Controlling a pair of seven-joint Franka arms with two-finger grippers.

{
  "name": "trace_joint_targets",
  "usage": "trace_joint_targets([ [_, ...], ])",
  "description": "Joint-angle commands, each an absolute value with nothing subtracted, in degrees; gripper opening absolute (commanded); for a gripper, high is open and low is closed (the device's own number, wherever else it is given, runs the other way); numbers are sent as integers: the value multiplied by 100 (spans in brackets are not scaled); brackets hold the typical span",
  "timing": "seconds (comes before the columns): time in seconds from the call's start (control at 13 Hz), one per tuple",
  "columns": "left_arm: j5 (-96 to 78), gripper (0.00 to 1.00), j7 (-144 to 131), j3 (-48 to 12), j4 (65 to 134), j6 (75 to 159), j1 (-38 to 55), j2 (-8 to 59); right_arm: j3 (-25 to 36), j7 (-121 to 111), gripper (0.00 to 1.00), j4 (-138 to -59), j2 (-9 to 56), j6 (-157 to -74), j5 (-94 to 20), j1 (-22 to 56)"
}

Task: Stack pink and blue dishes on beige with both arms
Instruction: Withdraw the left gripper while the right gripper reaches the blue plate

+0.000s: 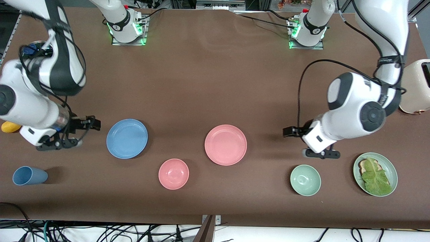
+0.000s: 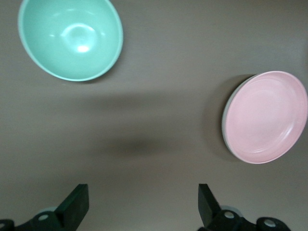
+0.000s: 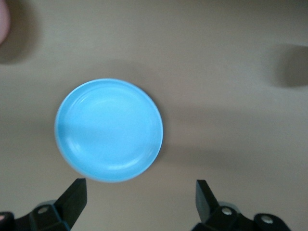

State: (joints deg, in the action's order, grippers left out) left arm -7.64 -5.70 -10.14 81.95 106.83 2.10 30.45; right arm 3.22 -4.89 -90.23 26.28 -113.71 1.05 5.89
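Next, my right gripper picks up the blue plate by its rim (image 1: pixel 126 120) to stack the blue plate on the pink plate (image 1: pixel 225 145).
The sky-blue plate (image 1: pixel 127 138) lies flat on the brown table toward the right arm's end, and the right wrist view shows this blue plate (image 3: pixel 109 130) too. The pale pink plate (image 1: pixel 225 145) lies near the table's middle and appears as the pink plate (image 2: pixel 265 117) in the left wrist view. My right gripper (image 1: pixel 95 124) (image 3: pixel 139 204) hangs open and holds nothing, over bare table beside the blue plate. My left gripper (image 1: pixel 287 131) (image 2: pixel 143 207) is open and holds nothing, over bare table between the pink plate and a green bowl. No beige plate is in view.
A small pink bowl (image 1: pixel 173 173) and a green bowl (image 1: pixel 305 180) (image 2: pixel 71 38) sit nearer the front camera. A green plate with toast and lettuce (image 1: pixel 375 174), a cream toaster (image 1: pixel 416 87), a blue cup (image 1: pixel 29 175) and a yellow object (image 1: pixel 10 127) stand at the table's ends.
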Motion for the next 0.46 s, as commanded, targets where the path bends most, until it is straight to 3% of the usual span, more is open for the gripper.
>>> trace_joint_targets([
  [0.0, -598, 100, 208, -976, 8174, 10398, -122, 2892, 290, -615, 100, -9289, 2952, -12187, 150, 422],
  [0.15, -598, 100, 788, -906, 8165, 10196, -411, 2752, 290, -607, 100, -9456, 3224, -12584, 123, 422],
  [0.38, -388, 100, 976, -914, 8156, 9801, -677, 2410, 290, -615, 100, -10377, 3200, -13523, 114, 317],
])
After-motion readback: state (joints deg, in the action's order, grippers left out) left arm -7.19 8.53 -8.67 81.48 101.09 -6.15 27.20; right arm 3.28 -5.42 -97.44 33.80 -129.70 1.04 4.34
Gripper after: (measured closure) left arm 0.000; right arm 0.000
